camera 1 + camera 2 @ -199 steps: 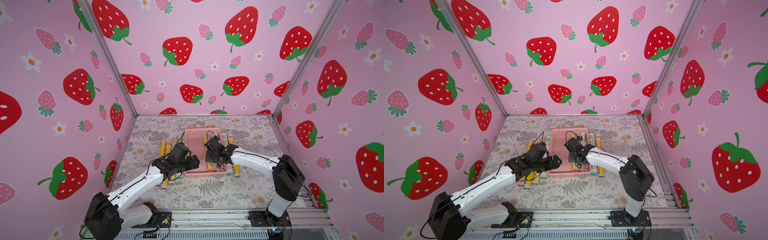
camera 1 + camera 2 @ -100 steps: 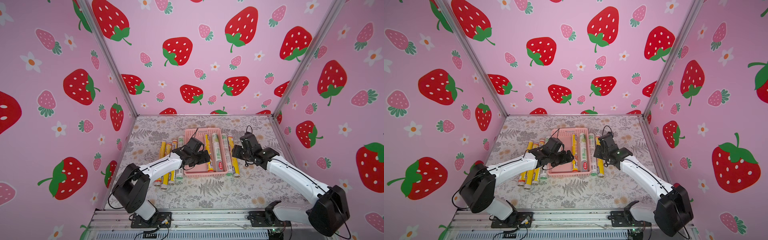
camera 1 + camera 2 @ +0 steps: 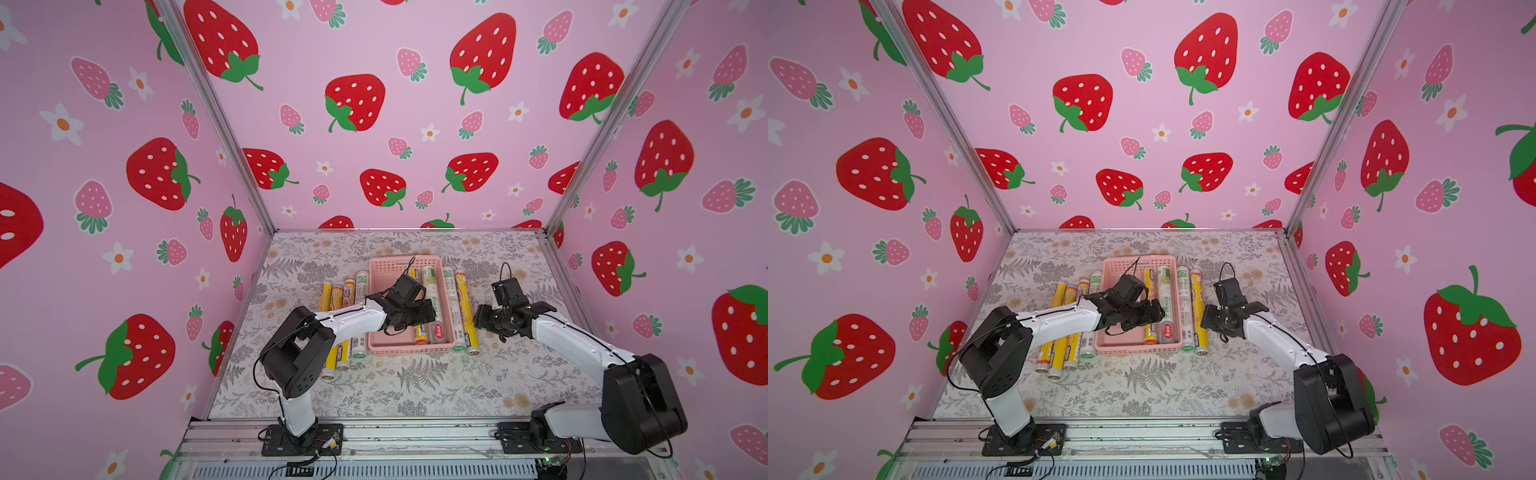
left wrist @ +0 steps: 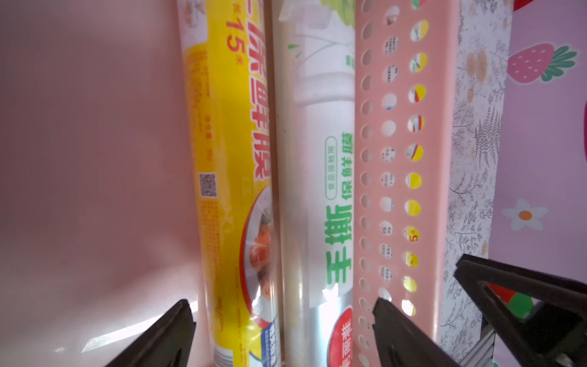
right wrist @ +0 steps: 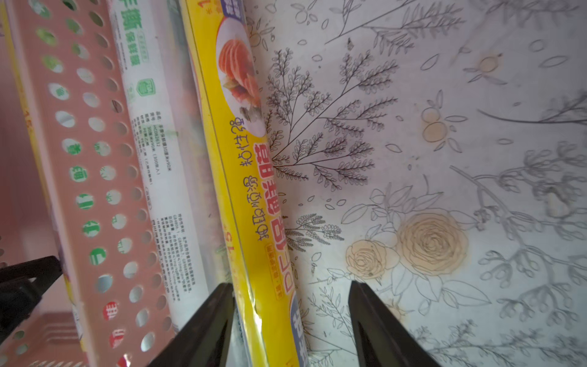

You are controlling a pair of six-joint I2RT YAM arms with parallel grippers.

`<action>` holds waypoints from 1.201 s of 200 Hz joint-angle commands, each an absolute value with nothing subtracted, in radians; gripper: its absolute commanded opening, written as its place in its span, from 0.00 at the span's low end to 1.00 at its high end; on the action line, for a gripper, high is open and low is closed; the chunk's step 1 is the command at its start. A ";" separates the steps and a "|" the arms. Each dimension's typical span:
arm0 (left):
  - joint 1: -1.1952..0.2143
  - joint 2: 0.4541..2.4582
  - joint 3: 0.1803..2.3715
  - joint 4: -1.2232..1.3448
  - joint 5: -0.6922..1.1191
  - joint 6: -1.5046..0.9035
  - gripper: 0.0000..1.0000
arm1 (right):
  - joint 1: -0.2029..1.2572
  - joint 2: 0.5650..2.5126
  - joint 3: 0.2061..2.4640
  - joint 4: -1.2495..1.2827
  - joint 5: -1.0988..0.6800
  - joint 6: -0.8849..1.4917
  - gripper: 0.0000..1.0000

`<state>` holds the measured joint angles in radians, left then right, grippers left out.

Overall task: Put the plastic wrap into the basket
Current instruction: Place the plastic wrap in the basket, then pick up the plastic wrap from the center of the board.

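My right gripper should next grab the yellow roll (image 3: 464,307) across its middle with my fingers along its long sides, so I can lay it lengthwise in the basket.
The pink basket (image 3: 409,350) (image 3: 1138,350) sits mid-table. Inside it lie two rolls of plastic wrap, a yellow one (image 4: 228,159) and a white one with green print (image 4: 317,159). My left gripper (image 4: 284,324) (image 3: 419,316) hovers over them, open, one finger on each side of the pair. Just outside the basket's right wall (image 5: 79,159) lie a white roll (image 5: 158,159) and a yellow roll (image 5: 244,190) (image 3: 464,307). My right gripper (image 5: 292,317) (image 3: 482,321) is open above that yellow roll: one finger hovers over the white roll's edge, the other over the table.
Several more rolls (image 3: 347,293) lie side by side left of the basket, partly under my left arm. The floral table cover (image 3: 415,386) runs to pink strawberry walls on three sides, with a metal rail along the front.
The right gripper has left the basket and come down beside the yellow roll outside its right wall. The left gripper has shifted right over the two rolls in the basket.
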<state>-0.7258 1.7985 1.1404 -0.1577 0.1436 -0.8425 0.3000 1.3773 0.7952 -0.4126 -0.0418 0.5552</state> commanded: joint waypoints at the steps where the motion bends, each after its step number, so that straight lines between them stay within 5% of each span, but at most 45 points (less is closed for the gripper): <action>1: -0.736 1.800 1.170 -0.146 0.157 -0.827 0.93 | 0.299 1.426 0.823 -0.360 -0.124 0.519 0.61; 47: -0.743 1.751 1.167 -0.192 0.114 -0.785 0.94 | 0.299 1.523 0.872 -0.347 -0.148 0.500 0.62; 142: -0.742 1.446 1.064 -0.426 -0.052 -0.707 0.96 | 0.305 1.563 0.901 -0.433 0.118 0.512 0.63; 240: -0.705 1.225 0.916 -0.501 -0.125 -0.719 0.96 | 0.308 1.710 0.944 -0.413 0.122 0.501 0.64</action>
